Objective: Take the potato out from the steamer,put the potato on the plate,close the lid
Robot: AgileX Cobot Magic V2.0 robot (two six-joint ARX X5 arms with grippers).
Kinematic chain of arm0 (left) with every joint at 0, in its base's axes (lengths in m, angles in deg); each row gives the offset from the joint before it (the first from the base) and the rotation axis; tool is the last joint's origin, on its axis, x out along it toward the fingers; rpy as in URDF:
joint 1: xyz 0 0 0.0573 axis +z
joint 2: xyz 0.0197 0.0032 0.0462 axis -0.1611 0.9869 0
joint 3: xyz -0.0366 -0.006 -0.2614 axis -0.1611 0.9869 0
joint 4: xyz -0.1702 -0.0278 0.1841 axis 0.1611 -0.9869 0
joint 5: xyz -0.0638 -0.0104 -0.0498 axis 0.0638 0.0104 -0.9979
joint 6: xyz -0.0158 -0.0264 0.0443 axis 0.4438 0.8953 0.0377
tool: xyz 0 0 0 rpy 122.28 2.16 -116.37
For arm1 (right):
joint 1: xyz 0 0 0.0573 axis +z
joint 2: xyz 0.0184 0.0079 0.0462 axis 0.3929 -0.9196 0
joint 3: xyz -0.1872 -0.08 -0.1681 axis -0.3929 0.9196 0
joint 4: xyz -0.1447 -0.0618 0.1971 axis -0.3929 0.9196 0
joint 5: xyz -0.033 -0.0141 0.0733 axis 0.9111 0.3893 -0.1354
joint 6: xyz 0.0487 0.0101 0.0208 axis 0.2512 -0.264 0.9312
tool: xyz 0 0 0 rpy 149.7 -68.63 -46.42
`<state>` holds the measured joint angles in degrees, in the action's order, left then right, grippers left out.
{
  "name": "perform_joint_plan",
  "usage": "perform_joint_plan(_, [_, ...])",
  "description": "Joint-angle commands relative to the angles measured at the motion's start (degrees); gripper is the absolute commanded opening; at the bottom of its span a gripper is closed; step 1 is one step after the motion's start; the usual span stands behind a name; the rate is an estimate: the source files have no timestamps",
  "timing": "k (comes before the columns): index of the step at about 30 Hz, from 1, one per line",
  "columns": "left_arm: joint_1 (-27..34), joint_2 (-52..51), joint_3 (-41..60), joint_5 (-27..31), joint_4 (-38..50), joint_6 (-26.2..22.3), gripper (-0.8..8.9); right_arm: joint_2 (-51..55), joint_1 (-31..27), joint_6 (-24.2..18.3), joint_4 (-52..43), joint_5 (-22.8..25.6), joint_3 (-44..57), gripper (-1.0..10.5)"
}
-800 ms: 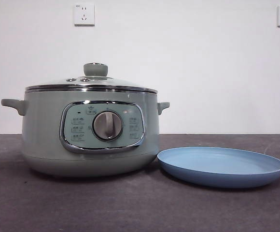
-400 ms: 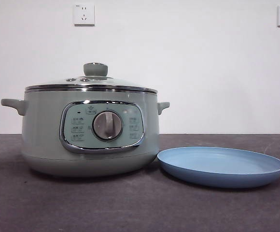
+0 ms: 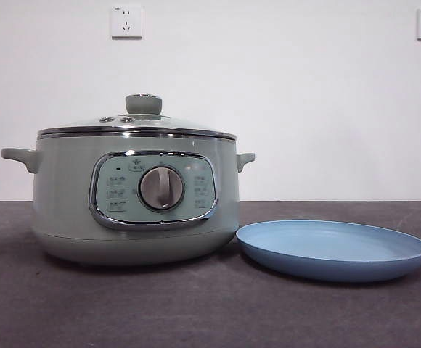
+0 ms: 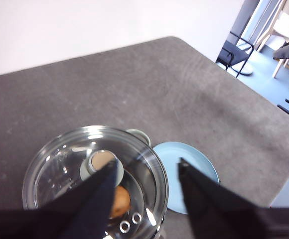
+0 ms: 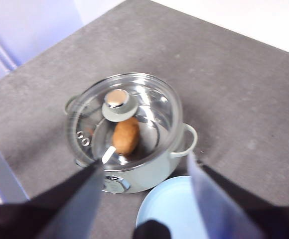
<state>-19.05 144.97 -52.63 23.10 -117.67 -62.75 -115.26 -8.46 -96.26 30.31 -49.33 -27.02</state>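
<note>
The glass lid spreads over the whole steamer (image 3: 134, 196), far wider than my left gripper's fingers. My left gripper should next grab the glass lid's narrow green knob (image 3: 144, 104).
The sage-green steamer (image 3: 134, 196) stands on the dark table with its glass lid (image 3: 138, 127) on, green knob (image 3: 144, 104) on top. The light-blue plate (image 3: 332, 249) lies just right of it, bare. Through the lid the brown-orange potato (image 5: 126, 135) lies inside the pot; it also shows in the left wrist view (image 4: 120, 201). My left gripper (image 4: 147, 172) is open, high above the lid (image 4: 94, 174) and the plate (image 4: 187, 174). My right gripper (image 5: 144, 169) is open, high above the steamer (image 5: 134, 172) and the plate (image 5: 172, 209). Neither arm shows in the front view.
The table's far edge and corner show in the left wrist view, with chairs (image 4: 236, 52) on the floor beyond. Two wall sockets (image 3: 126, 22) sit on the white wall behind. Grey table surface lies around the pot and plate.
</note>
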Motion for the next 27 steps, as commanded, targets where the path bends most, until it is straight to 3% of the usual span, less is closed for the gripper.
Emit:
perform_joint_plan(1, [-0.11,0.22,-0.13,0.15,1.49,0.55,4.37,0.28,0.17,0.37,-0.57,0.66,-0.24,6.0])
perform_joint_plan(11, [-3.56,5.16,-0.13,5.77,4.35,2.05,4.37,0.31,0.17,1.42,-1.51,1.25,-0.24,6.0])
perform_joint_plan(22, [-11.54,15.85,-0.13,17.44,8.76,2.25,4.37,0.35,0.17,1.86,-1.64,1.29,-0.24,6.0])
perform_joint_plan(27, [-13.44,20.55,-0.13,18.40,9.07,2.25,4.37,0.35,0.17,1.86,-1.66,1.29,-0.24,6.0])
